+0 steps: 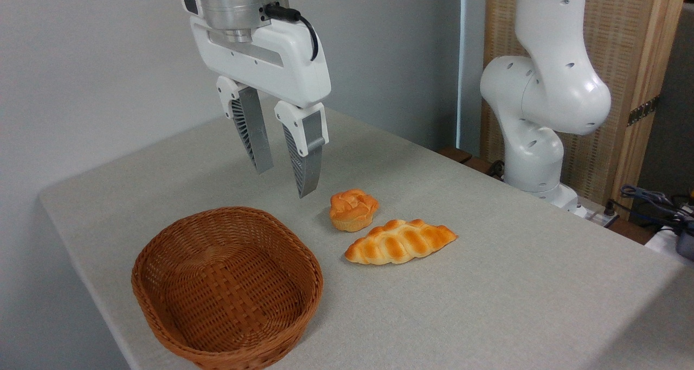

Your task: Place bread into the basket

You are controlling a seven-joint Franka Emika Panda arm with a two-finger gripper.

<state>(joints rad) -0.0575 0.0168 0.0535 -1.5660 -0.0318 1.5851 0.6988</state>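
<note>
Next, my gripper grabs the long braided bread across its plump middle (399, 242) to put the bread into the basket (227, 286).
The bread (400, 242), a long braided golden-orange loaf with pointed ends, lies on the grey table to the right of the basket. The basket (227, 286), an oval reddish-brown wicker one with low sides, sits at the front left with nothing in it. My gripper (284, 181) hangs open in the air above the table, behind the basket and up-left of the loaf, its fingers pointing down with nothing between them.
A small round orange bun (353, 209) sits just behind the loaf's left end. The arm's white base (542, 104) rises at the back right. Cables (656, 207) lie at the far right edge. The table's left edge (81, 261) runs near the basket.
</note>
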